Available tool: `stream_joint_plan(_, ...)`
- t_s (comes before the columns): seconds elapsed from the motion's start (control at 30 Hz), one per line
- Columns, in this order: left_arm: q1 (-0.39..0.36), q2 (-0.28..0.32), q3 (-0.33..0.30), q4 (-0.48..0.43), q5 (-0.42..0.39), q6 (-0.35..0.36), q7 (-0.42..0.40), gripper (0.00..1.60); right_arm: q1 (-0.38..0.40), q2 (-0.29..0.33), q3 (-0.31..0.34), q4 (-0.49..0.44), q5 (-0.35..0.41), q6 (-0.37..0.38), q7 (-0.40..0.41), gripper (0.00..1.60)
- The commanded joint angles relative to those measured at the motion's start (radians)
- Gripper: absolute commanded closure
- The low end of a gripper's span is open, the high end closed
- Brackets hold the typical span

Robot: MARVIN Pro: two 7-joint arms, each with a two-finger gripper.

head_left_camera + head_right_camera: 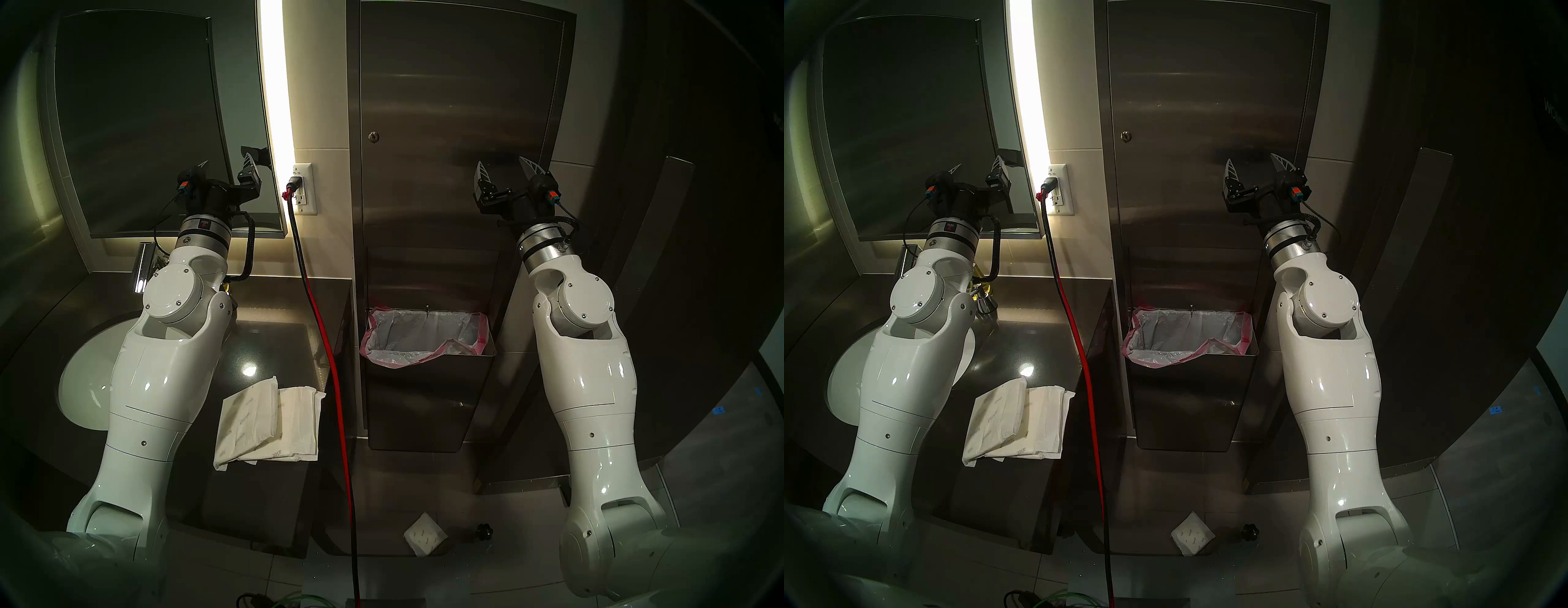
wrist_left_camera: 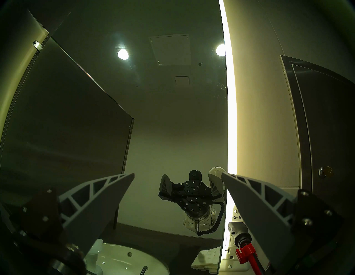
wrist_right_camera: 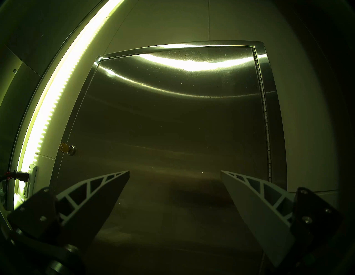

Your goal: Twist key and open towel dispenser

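Observation:
Next, my right gripper grabs the key by its flat amber head to twist it, since the key's stem is sunk in the round lock.
The towel dispenser (image 1: 458, 110) is a tall brushed-steel wall cabinet; its door is shut, with the hinge on its right edge (image 3: 266, 115). A small amber-headed key (image 3: 63, 148) sits in the round lock (image 1: 373, 136) at the door's left edge; it also shows in the left wrist view (image 2: 326, 171). My right gripper (image 1: 507, 167) is open and empty, in front of the door's lower right part, well right of and below the lock. My left gripper (image 1: 227, 163) is open and empty, held up in front of the mirror (image 1: 140, 123).
A lit strip (image 1: 275, 85) and a wall outlet (image 1: 304, 189) with a red and black cable (image 1: 322, 339) lie left of the dispenser. A steel waste bin (image 1: 424, 382) with a pink-edged bag hangs below the door. Folded paper towels (image 1: 263, 420) lie on the dark counter beside the sink (image 1: 85, 382).

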Motion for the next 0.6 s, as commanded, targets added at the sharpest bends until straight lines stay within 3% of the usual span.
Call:
stream_joint_plan(0.0,-0.013,-0.001,-0.001,-0.007,-0.002,-0.001,-0.001,0.00,0.001,-0.006,-0.004,-0.013,0.008,-0.005,0.005,0.00)
stream_joint_plan(0.57,-0.013,-0.001,-0.001,-0.007,-0.001,-0.001,-0.001,0.00,0.006,-0.040,-0.065,-0.009,0.064,-0.007,0.057,0.00)
